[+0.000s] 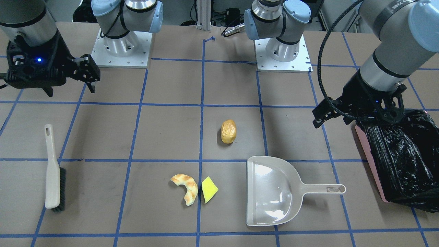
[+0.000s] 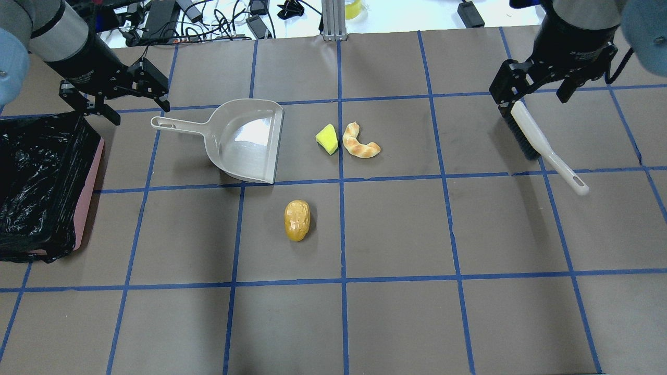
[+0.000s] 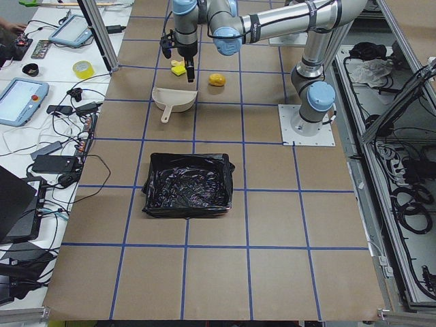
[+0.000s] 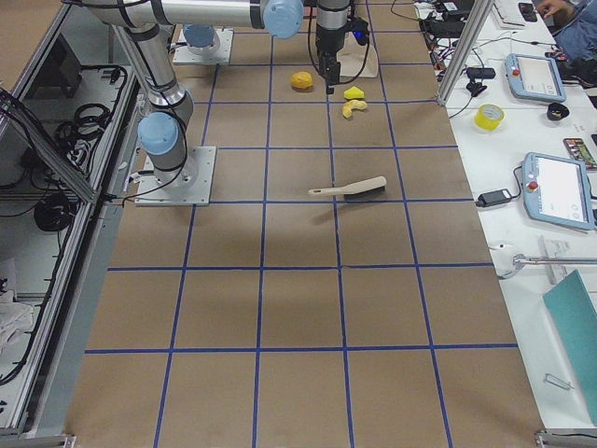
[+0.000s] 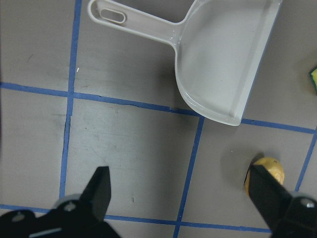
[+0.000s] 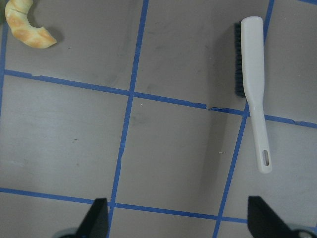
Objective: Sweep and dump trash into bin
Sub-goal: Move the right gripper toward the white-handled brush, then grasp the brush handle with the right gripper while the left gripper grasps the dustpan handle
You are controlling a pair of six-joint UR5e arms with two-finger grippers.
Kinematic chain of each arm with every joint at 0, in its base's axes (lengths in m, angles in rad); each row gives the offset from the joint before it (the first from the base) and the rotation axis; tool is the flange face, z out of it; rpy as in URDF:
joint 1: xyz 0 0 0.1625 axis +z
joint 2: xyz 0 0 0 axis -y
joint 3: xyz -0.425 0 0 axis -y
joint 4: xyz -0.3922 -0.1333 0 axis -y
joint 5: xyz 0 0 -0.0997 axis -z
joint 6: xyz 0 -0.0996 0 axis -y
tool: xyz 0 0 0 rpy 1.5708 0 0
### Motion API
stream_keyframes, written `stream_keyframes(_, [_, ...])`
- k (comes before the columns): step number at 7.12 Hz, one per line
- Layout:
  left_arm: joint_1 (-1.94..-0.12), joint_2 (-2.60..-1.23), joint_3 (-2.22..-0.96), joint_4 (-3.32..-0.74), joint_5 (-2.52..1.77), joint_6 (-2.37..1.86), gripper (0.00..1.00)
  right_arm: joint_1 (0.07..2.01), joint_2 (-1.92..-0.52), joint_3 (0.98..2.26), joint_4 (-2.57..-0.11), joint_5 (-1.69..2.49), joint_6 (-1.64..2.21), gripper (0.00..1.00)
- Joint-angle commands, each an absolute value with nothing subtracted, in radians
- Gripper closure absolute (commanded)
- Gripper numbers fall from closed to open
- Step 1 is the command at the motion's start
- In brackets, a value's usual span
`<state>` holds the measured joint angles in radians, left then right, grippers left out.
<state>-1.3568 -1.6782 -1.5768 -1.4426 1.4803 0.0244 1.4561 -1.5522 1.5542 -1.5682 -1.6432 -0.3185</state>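
Note:
My right gripper needs to sweep the trash into the dustpan (image 1: pixel 273 191), so it will next grab the white brush by its handle (image 1: pixel 49 140).
The trash lies mid-table: a golden-brown potato lump (image 1: pixel 228 131) (image 2: pixel 297 220), a curved toasted bread piece (image 1: pixel 186 188) (image 2: pixel 359 146) and a yellow wedge (image 1: pixel 208 189) (image 2: pixel 327 139) side by side. The beige dustpan (image 2: pixel 245 140) (image 5: pixel 223 54) lies empty next to the wedge. The pink bin (image 2: pixel 88 192) with its black bag (image 1: pixel 401 154) stands at the robot's left table end. My left gripper (image 2: pixel 122 99) (image 5: pixel 183 198) hovers open and empty between the bin and the dustpan handle. My right gripper (image 2: pixel 536 86) (image 6: pixel 178 223) hovers open and empty over the brush (image 2: pixel 542 146) (image 6: pixel 255 84).
Both arm bases (image 1: pixel 123 48) stand on white plates at the robot's edge of the table. Blue tape lines grid the brown table cover. Cables and devices lie beyond the table's far edge in the overhead view.

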Motion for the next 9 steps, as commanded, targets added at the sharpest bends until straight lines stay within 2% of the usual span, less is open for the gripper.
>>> stream_keyframes(1, [-1.356,-1.678,-1.575,-1.442,1.479,0.025,0.00,1.361,-1.537,1.594,-1.575,-1.660,-0.477,0.01])
stream_keyframes(3, [-1.358,-1.678,-1.574,-1.442,1.479,0.025,0.00,1.293,-1.468,1.632,-1.610,-1.726,-0.607,0.07])
stream_keyframes(4, [-1.358,-1.677,-1.574,-1.442,1.479,0.025,0.00,1.242,-1.435,1.694,-1.684,-1.747,-0.674,0.11])
stream_keyframes(6, [-1.358,-1.677,-1.574,-1.442,1.479,0.025,0.00,1.181,-1.392,1.871,-1.901,-1.737,-0.788,0.11])
stream_keyframes(7, [-1.359,-1.675,-1.575,-1.443,1.480,0.025,0.00,1.178,-1.369,1.912,-1.999,-1.735,-0.855,0.13])
stream_keyframes(9, [-1.361,-1.667,-1.575,-1.443,1.482,0.023,0.00,1.175,-1.313,1.921,-2.073,-1.738,-0.922,0.22])
